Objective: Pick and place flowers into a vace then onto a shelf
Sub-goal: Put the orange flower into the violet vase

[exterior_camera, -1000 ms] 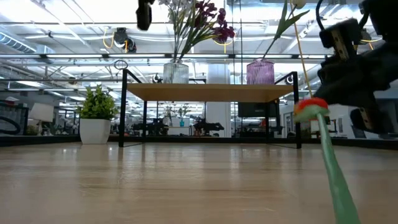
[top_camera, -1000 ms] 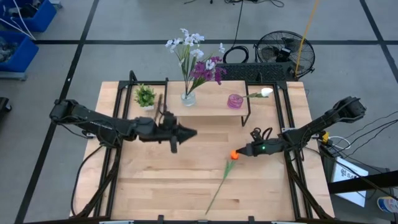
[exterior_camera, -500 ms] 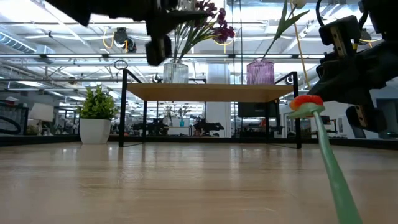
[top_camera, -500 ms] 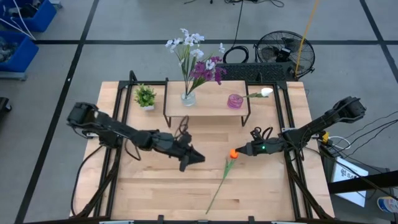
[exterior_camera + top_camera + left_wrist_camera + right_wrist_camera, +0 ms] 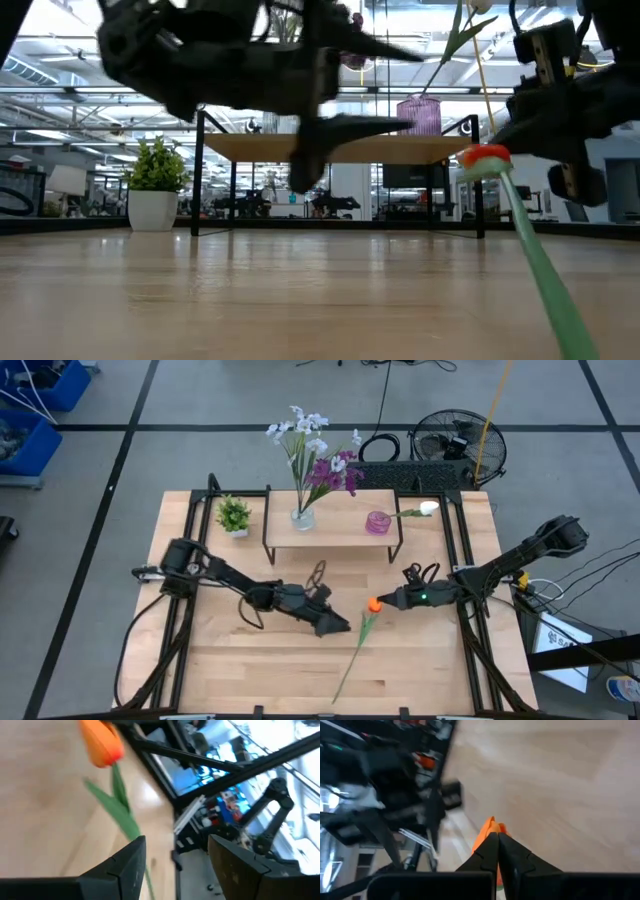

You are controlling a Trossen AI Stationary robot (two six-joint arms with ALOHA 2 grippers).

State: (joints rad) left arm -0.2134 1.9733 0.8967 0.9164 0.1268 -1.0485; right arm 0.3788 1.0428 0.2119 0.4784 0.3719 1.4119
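Note:
The left gripper will next pick up the orange flower (image 5: 373, 604) by its stem just under the bloom, to place it in a vase.
An orange flower (image 5: 373, 604) lies slanted on the table, with my right gripper (image 5: 385, 603) shut on its bloom end. The green stem (image 5: 350, 660) runs toward the near edge. My left gripper (image 5: 342, 627) hovers open just left of the stem; in its wrist view the bloom (image 5: 102, 745) and stem (image 5: 122, 810) lie ahead of the spread fingers. At the back stands the shelf (image 5: 330, 538). On it are a clear vase (image 5: 302, 517) with purple and white flowers and a purple vase (image 5: 377, 522) with a white bud (image 5: 428, 508). My right gripper pinches the flower right at the orange bloom (image 5: 489, 831) between its two shut fingers, coming level from the table's right. The bloom end (image 5: 487, 157) is held up off the table. The stem (image 5: 545, 285) slants down from it, and its lower end (image 5: 335, 698) rests on the table.
A small green potted plant (image 5: 233, 515) stands on the table left of the shelf. Black frame rails (image 5: 468, 650) run along the table's left and right sides. Bare wood (image 5: 250, 670) lies in front of the left arm.
My left gripper has swung from in front of the shelf toward the table's right and near edges, and down, up to the orange flower's stem. Its fingers have opened on the way. The right gripper and the flower have kept their place.

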